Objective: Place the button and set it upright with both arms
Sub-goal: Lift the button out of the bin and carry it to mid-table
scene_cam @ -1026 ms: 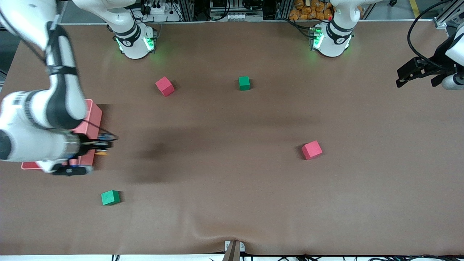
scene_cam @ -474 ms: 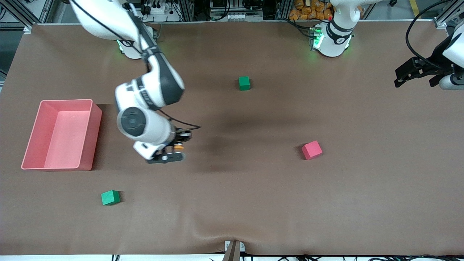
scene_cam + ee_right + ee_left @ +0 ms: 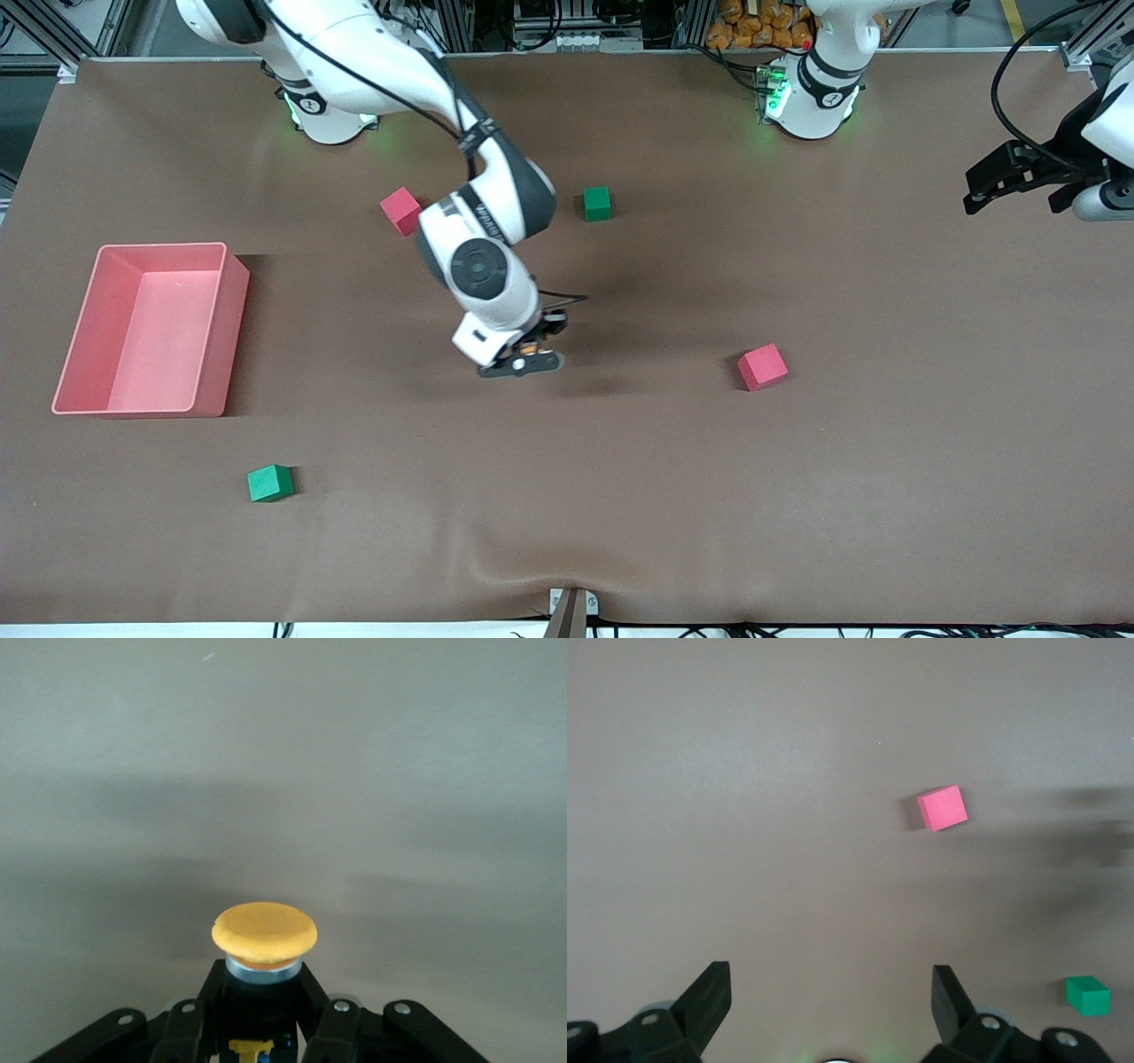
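Note:
The button (image 3: 530, 348) (image 3: 264, 935) stays in my right gripper for now, as my right gripper holds it above the tabletop and it is too early to release. I should lower the button about 9 cm first, then let go.
My right gripper (image 3: 532, 352) is shut on the button (image 3: 530, 348) and holds it above the brown table's middle. In the right wrist view the button (image 3: 264, 935) shows its round orange cap on a silver collar and black body, clamped between the black fingers (image 3: 314, 1005). My left gripper (image 3: 1010, 182) is open and empty, up over the table's edge at the left arm's end; the left arm waits. In the left wrist view its two black fingertips (image 3: 950, 992) stand wide apart over bare table.
A pink bin (image 3: 146, 328) stands at the right arm's end. Red cubes (image 3: 401, 210) (image 3: 763, 367) and green cubes (image 3: 597, 203) (image 3: 269, 483) lie scattered. The left wrist view shows a red cube (image 3: 942, 808) and a green cube (image 3: 1087, 995).
My right arm has swung from beside the pink bin toward the table's middle, carrying the button. The left arm has stayed put.

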